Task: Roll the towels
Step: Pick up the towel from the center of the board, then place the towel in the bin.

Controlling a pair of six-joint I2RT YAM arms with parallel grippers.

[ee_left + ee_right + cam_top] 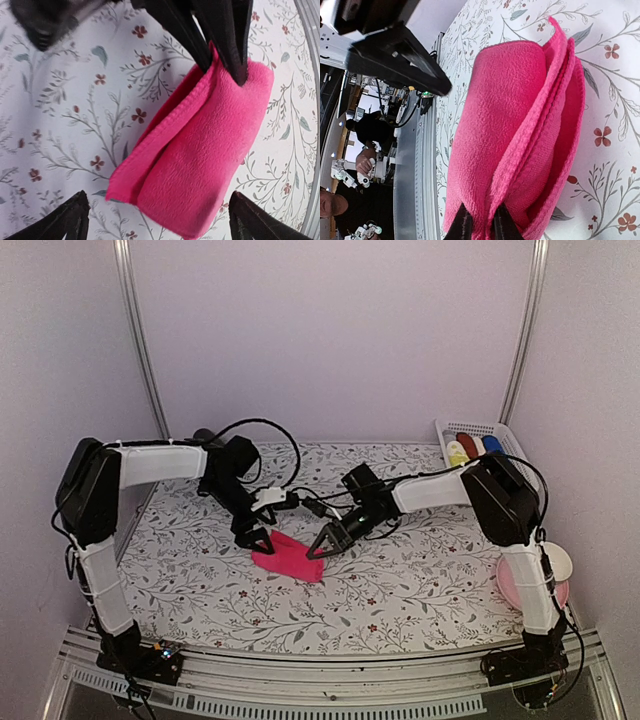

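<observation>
My right gripper would bring the hot pink towel (292,560) up folded if I lifted it now, because its fingers pinch the gathered layers while my left gripper is open.
A hot pink towel (292,560), folded into a loose thick roll, lies mid-table on the flowered cloth. My right gripper (322,546) is shut on the fold at its right end; in the right wrist view the fingertips (463,224) pinch layers of the towel (505,100). My left gripper (258,538) stands wide open at the towel's left end. In the left wrist view its tips sit on either side of the towel (200,150) without touching it. Rolled towels in yellow (457,453), red (467,443) and blue (492,444) lie in a white basket (447,427).
The basket stands at the back right corner. A pink plate (512,590) with a white bowl (557,562) sits at the right edge behind the right arm. A black cylinder (203,437) lies at the back left. A metal rail (330,665) runs along the near edge.
</observation>
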